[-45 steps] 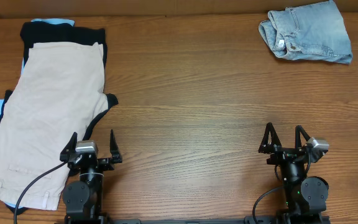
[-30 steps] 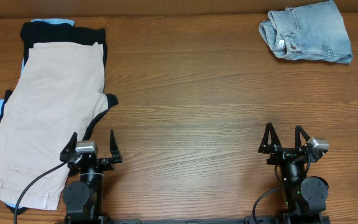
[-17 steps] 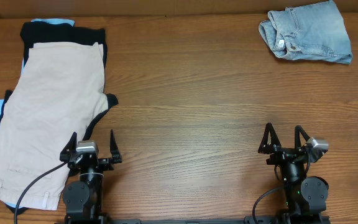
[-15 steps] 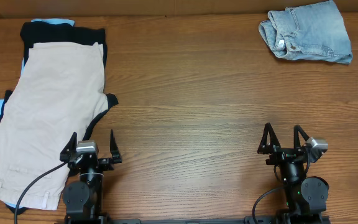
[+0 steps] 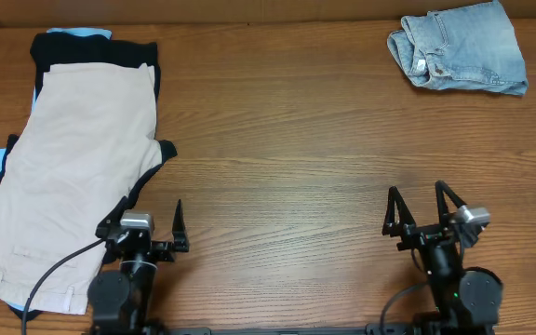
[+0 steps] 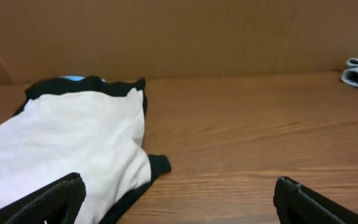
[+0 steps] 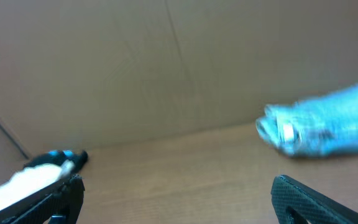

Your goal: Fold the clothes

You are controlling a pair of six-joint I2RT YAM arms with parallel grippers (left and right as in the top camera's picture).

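I will next grab only the beige shorts (image 5: 73, 177) with my left gripper by their edge facing the empty table, then pull them off the black garment for folding.
The clothes lie in two places. Large beige shorts (image 5: 73, 177) top a pile at the table's left, over a black garment (image 5: 149, 56) and a pale-blue one (image 5: 78, 33). Faded denim shorts (image 5: 463, 48) sit crumpled at the far right corner. My left gripper (image 5: 147, 219) stands open at the front, just right of the beige shorts' lower edge, nothing between its fingers. In the left wrist view the beige shorts (image 6: 73, 143) fill the left and the gripper (image 6: 179, 202) spans bare wood. My right gripper (image 5: 418, 207) stands open and empty at the front right; its blurred view shows the denim shorts (image 7: 328, 127) far ahead.
A brown cardboard wall (image 6: 179, 31) runs along the table's far edge. Bare wooden tabletop (image 5: 287, 158) stretches between the pile and the denim shorts. A black cable (image 5: 49, 274) trails from the left arm over the beige shorts' lower part.
Both arms have begun to move: the left gripper has shifted slightly right, the right gripper has tipped up and a little left. Both stay open. The clothes have not moved.
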